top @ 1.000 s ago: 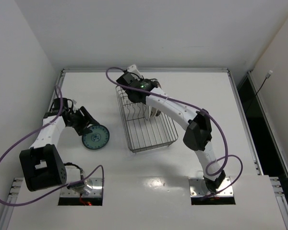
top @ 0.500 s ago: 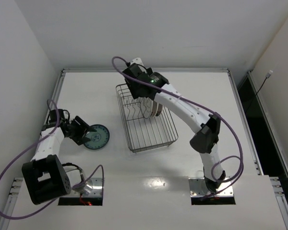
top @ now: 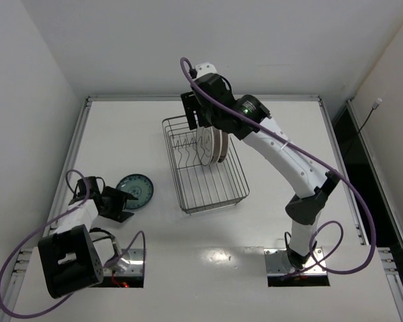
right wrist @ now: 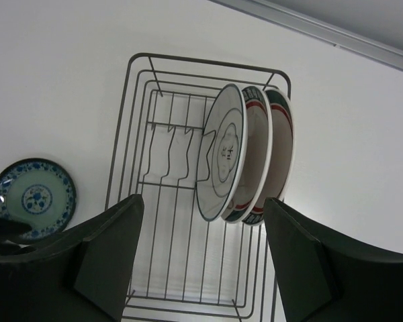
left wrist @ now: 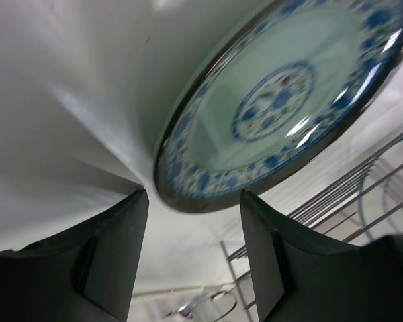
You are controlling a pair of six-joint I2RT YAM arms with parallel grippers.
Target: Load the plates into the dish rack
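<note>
My left gripper pinches the small teal patterned plate's rim away from the dish rack [top: 218, 188] next, leaving its rack-side rim free for handover to my right gripper.
The dish rack [top: 218, 188] [right wrist: 161, 261] stands mid-table with three plates on edge between its prongs: a grey-white plate [right wrist: 221, 151] [top: 206, 144], a red-lined plate [right wrist: 256, 157] and a teal-rimmed plate [right wrist: 283, 144]. My right gripper [top: 196, 114] [right wrist: 203, 201] hangs open above them, holding nothing. The small teal patterned plate [top: 136, 189] [left wrist: 275, 107] [right wrist: 32, 199] lies flat on the table left of the rack. My left gripper [top: 126, 204] [left wrist: 193, 248] sits low at its near-left rim, open, with the plate's edge just ahead of its fingertips [left wrist: 121, 241].
The rack's left prongs [right wrist: 171, 151] are unoccupied. Rack wires [left wrist: 363, 201] show beyond the small plate in the left wrist view. White walls enclose the table on the left, back and right.
My right gripper opened and rose clear of the rack, leaving the grey-white plate standing there. My left gripper swung down to the small plate's near-left side.
</note>
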